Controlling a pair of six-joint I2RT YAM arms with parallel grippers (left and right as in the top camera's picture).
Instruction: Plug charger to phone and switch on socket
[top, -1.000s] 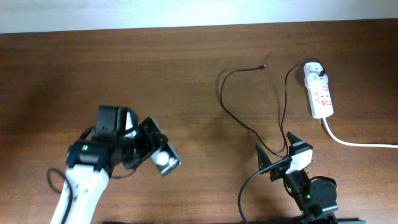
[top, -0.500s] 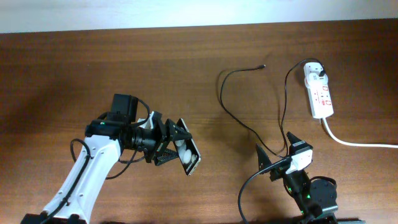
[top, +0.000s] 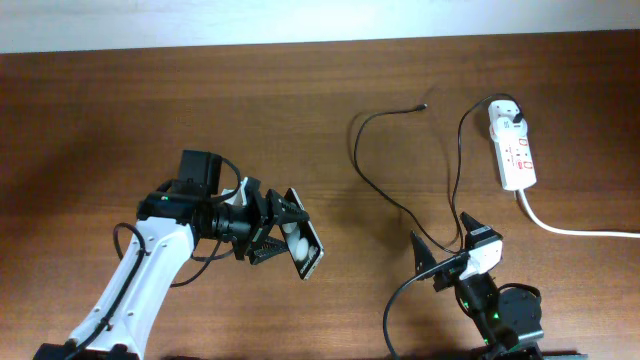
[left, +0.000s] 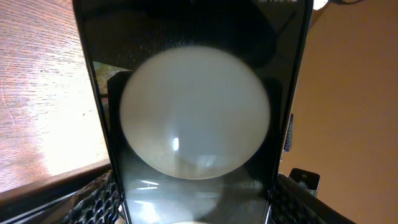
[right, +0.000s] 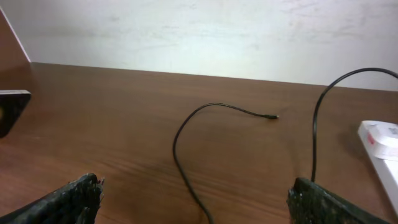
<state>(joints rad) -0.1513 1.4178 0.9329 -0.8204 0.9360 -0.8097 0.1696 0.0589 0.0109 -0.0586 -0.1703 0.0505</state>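
Note:
The right gripper grabs the phone by its loose end (top: 311, 261) (right: 13, 107) across its front and back next, to hand its other end back for plugging in the charger.
The black phone (top: 304, 248) is held off the table at centre-left, with my left gripper (top: 276, 236) shut on its two long edges. In the left wrist view the phone's glossy face (left: 196, 74) fills the frame and shows a big pale round spot; the meshed fingers (left: 93, 202) press its sides. The thin black charger (top: 372, 178) loops over the table, its small tip (top: 424, 106) lying free and its plug (top: 514, 118) sitting in the white socket (top: 516, 152) at far right. My right gripper (top: 446, 240) stands open well above the cable's bend (right: 180, 134), holding nothing.
A thick white cord (top: 575, 229) runs from the socket off to the right edge. The socket's far end (right: 380, 144) shows at the right of the right wrist view. A pale wall lies past the table's far edge (top: 320, 42).
My left arm has swung to the right and turned, carrying the phone toward the table's centre; in the last half second it barely moved. The right arm and the cable have stayed still.

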